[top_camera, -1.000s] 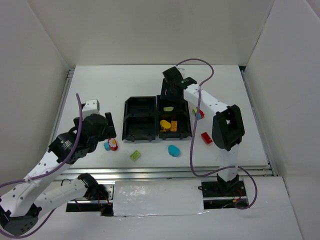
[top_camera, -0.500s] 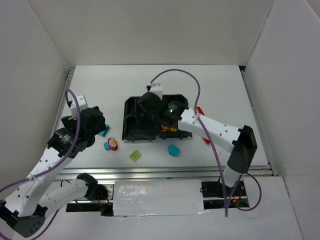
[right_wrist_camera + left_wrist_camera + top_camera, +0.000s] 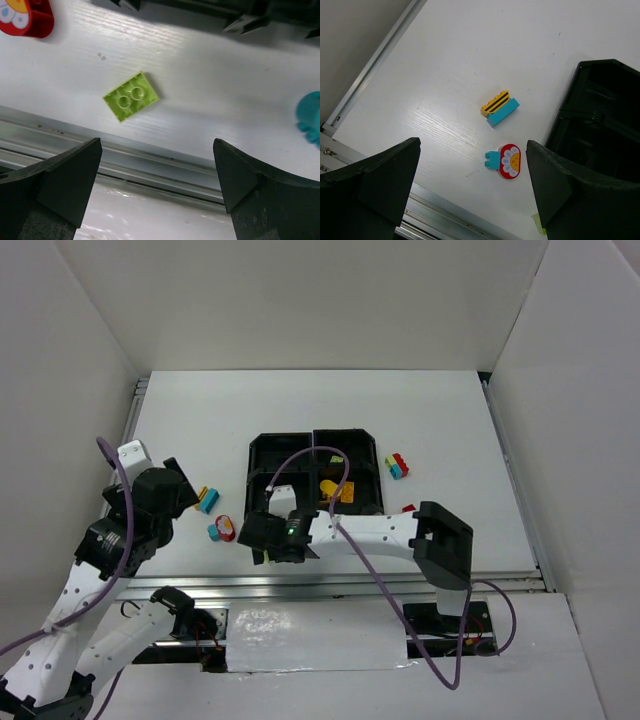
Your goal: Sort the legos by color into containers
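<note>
The robot's right gripper will grab the lime green lego by its long sides next. The lego's ends then stay free to drop into the green legos' container.
The black tray [image 3: 312, 436] holds orange legos [image 3: 336, 490] in its near right container. My right gripper [image 3: 156, 150] is open, low in front of the tray [image 3: 210, 7], above the table's near edge. A lime green lego [image 3: 131, 96] lies flat just beyond its fingers, and a cyan rounded lego [image 3: 310, 119] sits at the right. My left gripper [image 3: 472, 170] hangs open left of the tray [image 3: 600, 125], over a red flower piece on a cyan brick [image 3: 506, 161]. A yellow striped lego on a cyan brick [image 3: 500, 107] lies farther out.
A red, green and blue cluster of legos [image 3: 398, 465] lies right of the tray, and a red lego [image 3: 408, 508] peeks out by the right arm. The metal rail [image 3: 150, 165] runs along the near table edge. White walls enclose the table.
My right arm swung from the tray's far side down to the near edge in front of it and its jaws opened wide. My left arm drew back to the left.
</note>
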